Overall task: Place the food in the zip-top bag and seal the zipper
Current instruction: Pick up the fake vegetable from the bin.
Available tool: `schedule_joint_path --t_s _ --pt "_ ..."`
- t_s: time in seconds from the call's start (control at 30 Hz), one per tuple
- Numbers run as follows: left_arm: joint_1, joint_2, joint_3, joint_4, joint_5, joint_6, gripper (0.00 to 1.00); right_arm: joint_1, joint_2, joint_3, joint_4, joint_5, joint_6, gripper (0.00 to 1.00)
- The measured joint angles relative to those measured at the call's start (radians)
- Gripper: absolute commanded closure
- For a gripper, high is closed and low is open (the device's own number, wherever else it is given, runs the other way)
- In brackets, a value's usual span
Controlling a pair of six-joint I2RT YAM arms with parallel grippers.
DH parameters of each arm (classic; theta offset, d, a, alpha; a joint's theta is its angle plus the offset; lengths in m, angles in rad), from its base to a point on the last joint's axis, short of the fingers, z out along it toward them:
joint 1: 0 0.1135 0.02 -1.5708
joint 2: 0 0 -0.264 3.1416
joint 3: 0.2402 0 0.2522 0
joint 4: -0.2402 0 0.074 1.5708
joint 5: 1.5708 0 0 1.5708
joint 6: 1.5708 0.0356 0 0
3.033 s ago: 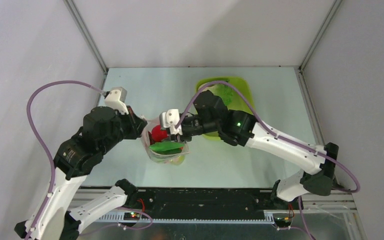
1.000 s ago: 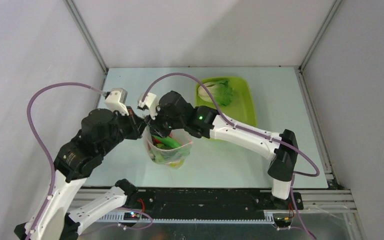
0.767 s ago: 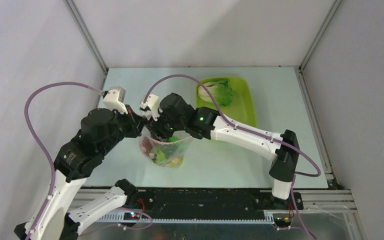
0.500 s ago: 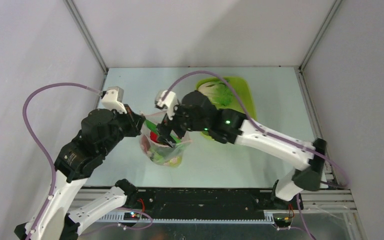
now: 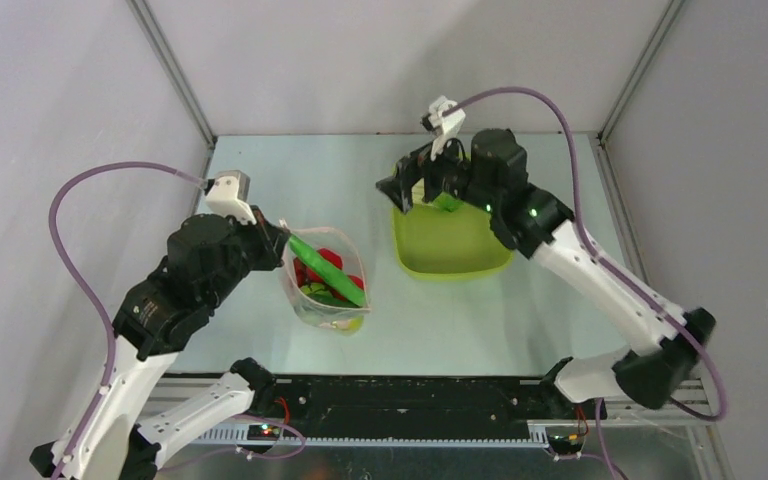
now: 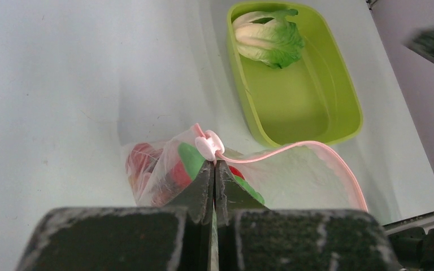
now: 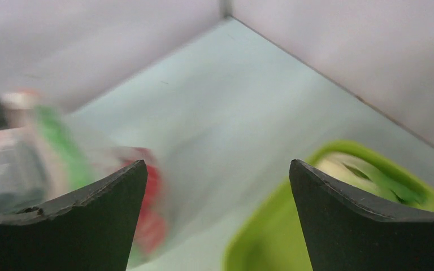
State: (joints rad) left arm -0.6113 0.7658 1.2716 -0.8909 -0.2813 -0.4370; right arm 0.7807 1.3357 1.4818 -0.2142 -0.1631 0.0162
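Note:
My right gripper grabs the lettuce (image 6: 268, 39) by its green leafy part next, since that leaves the pale end free to enter the zip-top bag first.
The zip-top bag (image 5: 325, 300) stands open on the table with red tomatoes (image 5: 335, 262) and other food inside. A bright green cucumber (image 5: 328, 272) lies slanted across its mouth. My left gripper (image 5: 278, 233) is shut on the bag's rim at one end of the pink zipper (image 6: 294, 148), its jaws pressed together on the plastic (image 6: 213, 164). My right gripper (image 5: 407, 190) hangs open and empty above the far end of the lime-green tray (image 5: 450, 250). The leafy lettuce (image 6: 268, 39) lies in that tray; the right wrist view shows it (image 7: 367, 175) beyond the spread jaws (image 7: 217, 164).
The lime-green tray (image 6: 299, 107) sits just right of the bag and holds only the lettuce. Grey enclosure walls and metal posts (image 5: 175, 75) close in the table at back and sides. The arm bases stand along the near edge.
My right gripper opened, left the cucumber in the bag, and swung up and right to above the tray. The left gripper kept its hold on the bag's rim.

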Motion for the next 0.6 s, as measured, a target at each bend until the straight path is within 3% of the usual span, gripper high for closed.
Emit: schedule_joint_path --t_s 0.27,0.47,0.6 --pt "0.0 0.024 0.0 0.015 -0.001 0.012 1.0 -0.296 0.314 0.035 -0.114 -0.085 -0.265 0.0" --pt "0.0 0.032 0.0 0.022 -0.008 0.021 1.0 -0.366 0.562 0.237 -0.234 -0.104 -0.542 0.0" --pt "0.0 0.044 0.0 0.029 -0.014 0.028 1.0 -0.382 0.64 0.301 -0.276 -0.119 -0.694 0.01"
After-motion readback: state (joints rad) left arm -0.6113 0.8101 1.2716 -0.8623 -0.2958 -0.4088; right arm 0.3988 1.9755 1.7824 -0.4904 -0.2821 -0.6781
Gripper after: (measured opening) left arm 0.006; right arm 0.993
